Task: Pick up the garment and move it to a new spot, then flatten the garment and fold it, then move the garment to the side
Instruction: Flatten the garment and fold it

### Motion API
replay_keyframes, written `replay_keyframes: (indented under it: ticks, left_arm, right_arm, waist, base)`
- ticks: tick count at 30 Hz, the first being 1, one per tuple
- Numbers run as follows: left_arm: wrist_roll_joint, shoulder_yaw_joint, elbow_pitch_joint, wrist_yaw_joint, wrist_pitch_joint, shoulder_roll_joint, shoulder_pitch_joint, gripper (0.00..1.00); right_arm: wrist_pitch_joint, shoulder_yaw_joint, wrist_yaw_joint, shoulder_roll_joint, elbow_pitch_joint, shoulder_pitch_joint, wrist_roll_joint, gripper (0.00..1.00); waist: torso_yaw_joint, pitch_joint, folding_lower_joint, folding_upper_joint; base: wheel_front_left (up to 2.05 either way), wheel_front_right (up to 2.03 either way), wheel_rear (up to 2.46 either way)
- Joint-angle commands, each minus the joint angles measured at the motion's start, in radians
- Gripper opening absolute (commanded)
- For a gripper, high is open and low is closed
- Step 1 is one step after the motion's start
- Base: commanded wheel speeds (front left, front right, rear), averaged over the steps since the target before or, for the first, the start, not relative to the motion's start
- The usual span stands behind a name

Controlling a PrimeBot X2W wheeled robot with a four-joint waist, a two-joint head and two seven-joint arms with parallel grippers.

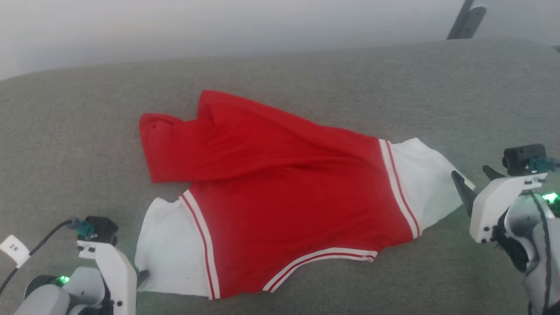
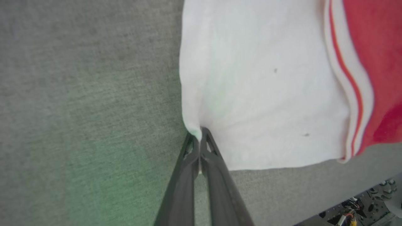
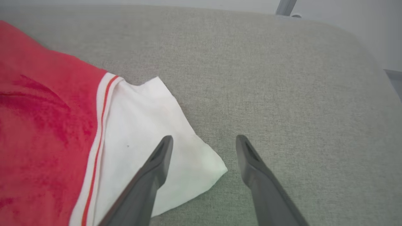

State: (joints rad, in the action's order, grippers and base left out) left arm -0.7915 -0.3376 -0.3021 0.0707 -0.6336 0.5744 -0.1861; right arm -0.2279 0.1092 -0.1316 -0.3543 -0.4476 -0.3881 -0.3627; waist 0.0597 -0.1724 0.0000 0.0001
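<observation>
Next, my right gripper grabs the garment by its white sleeve (image 1: 431,178) to spread the red body (image 1: 299,202) flat.
The garment (image 1: 284,175) lies spread on a grey upholstered surface (image 1: 306,70), red in the body with white sleeves and red-and-white striped trim. Its far red part is folded over and creased. My left gripper (image 1: 142,276) sits at the lower left against the near white sleeve (image 1: 168,245). In the left wrist view this gripper (image 2: 200,131) is shut on the sleeve's (image 2: 260,78) edge, and the cloth puckers at the tips. My right gripper (image 1: 470,171) stands open at the other white sleeve (image 1: 426,183). In the right wrist view that gripper (image 3: 204,139) straddles the sleeve's (image 3: 141,125) outer corner, one finger over the cloth.
The grey surface (image 3: 282,78) stretches bare to the right of the garment and rounds off at its far edge. A grey metal leg (image 1: 466,19) stands beyond the far right corner. Parts of my base (image 2: 361,207) show past the near edge.
</observation>
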Motion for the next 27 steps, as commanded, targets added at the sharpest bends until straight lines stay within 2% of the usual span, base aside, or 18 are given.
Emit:
replay_keyframes:
  ticks: [1, 8, 14, 15, 16, 22, 27]
  left_arm:
    - [0.008, -0.030, -0.015, 0.007, -0.016, -0.032, 0.013, 0.00]
    - [0.020, -0.049, 0.018, 0.014, -0.006, -0.052, -0.038, 0.00]
    - [0.019, -0.057, 0.022, 0.018, 0.002, -0.062, -0.058, 0.00]
    - [0.019, -0.058, 0.019, 0.018, 0.005, -0.063, -0.062, 0.00]
    - [0.018, -0.059, 0.017, 0.020, 0.006, -0.064, -0.065, 0.00]
    - [-0.006, -0.022, 0.032, 0.004, -0.003, -0.045, -0.121, 0.00]
    - [-0.031, 0.031, 0.106, -0.013, -0.035, 0.005, -0.181, 0.00]
  right_arm:
    - [-0.017, 0.013, 0.002, -0.006, -0.011, -0.013, -0.013, 1.00]
    - [-0.211, 0.108, 0.002, -0.097, -0.125, -0.106, -0.136, 1.00]
    - [-0.354, 0.175, 0.001, -0.099, -0.228, -0.139, -0.217, 1.00]
    - [-0.377, 0.190, 0.001, -0.100, -0.241, -0.142, -0.225, 0.43]
    - [-0.401, 0.208, 0.001, -0.098, -0.248, -0.145, -0.238, 0.00]
    - [-0.427, 0.231, 0.001, -0.122, -0.208, -0.213, -0.319, 0.00]
    - [-0.397, 0.226, 0.001, -0.141, -0.119, -0.268, -0.384, 0.00]
  waist:
    - [-0.017, -0.016, 0.0000, -0.0001]
    - [-0.068, -0.064, 0.0000, -0.0001]
    - [-0.088, -0.084, 0.0000, -0.0001]
    - [-0.090, -0.087, 0.0000, -0.0001]
    - [-0.091, -0.088, 0.0000, -0.0001]
    - [-0.087, -0.070, 0.0000, -0.0001]
    - [-0.070, -0.027, 0.0000, -0.0001]
  base:
    - [0.00, 0.00, 0.00]
    - [0.00, 0.00, 0.00]
    - [0.00, 0.00, 0.00]
    - [0.00, 0.00, 0.00]
    - [0.00, 0.00, 0.00]
    - [0.00, 0.00, 0.00]
    - [0.00, 0.00, 0.00]
